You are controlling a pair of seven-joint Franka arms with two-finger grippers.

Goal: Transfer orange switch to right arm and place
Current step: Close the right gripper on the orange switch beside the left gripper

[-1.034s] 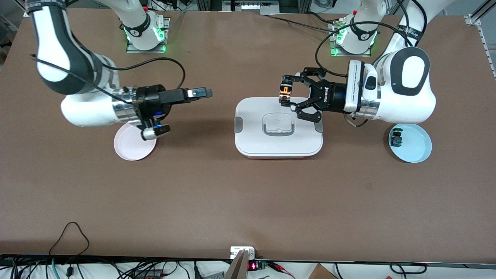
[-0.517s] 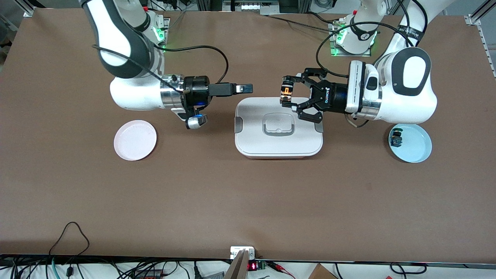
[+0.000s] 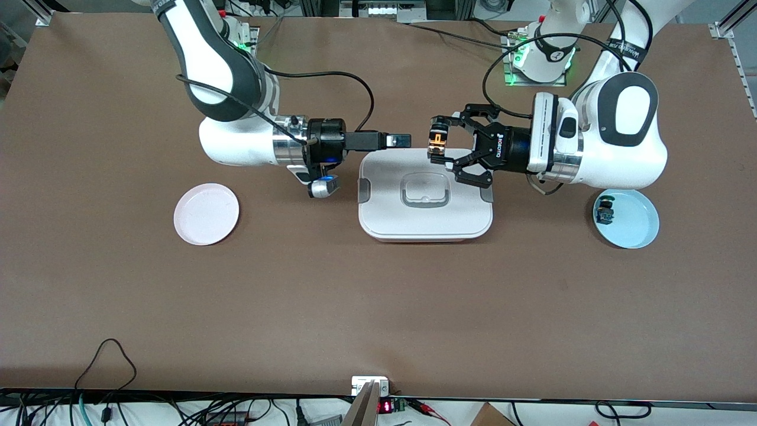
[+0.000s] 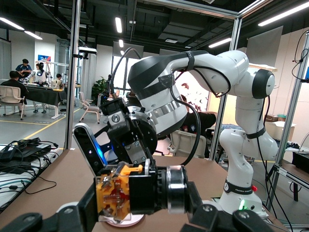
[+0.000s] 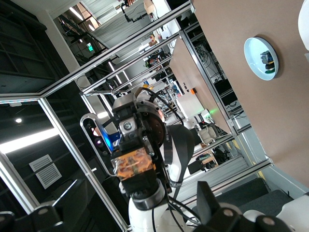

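Note:
The right gripper grips the orange switch by its black middle part (image 3: 437,139) next, to carry it to the pink plate (image 3: 206,213).
My left gripper (image 3: 440,145), the black multi-link claw, is shut on the orange switch (image 3: 436,142) and holds it level over the edge of the white lidded box (image 3: 467,222) that lies nearer the robots' bases. The left wrist view shows the switch (image 4: 116,191) clamped between the fingers of that gripper (image 4: 142,200). My right gripper (image 3: 402,141), slim and black, points at the switch from a short gap away, over the same box edge. In the right wrist view its fingers stand wide apart round open space (image 5: 125,208), with the switch (image 5: 133,164) straight ahead.
A pink plate (image 3: 206,213) lies bare at the right arm's end of the table. A blue plate (image 3: 636,228) at the left arm's end holds a black switch with green and blue parts (image 3: 604,212). The box has a grey handle (image 3: 424,192) on its lid.
My right arm has swung from over the pink plate across to the box, its gripper closing most of the gap to the switch. My left gripper has held still with the switch.

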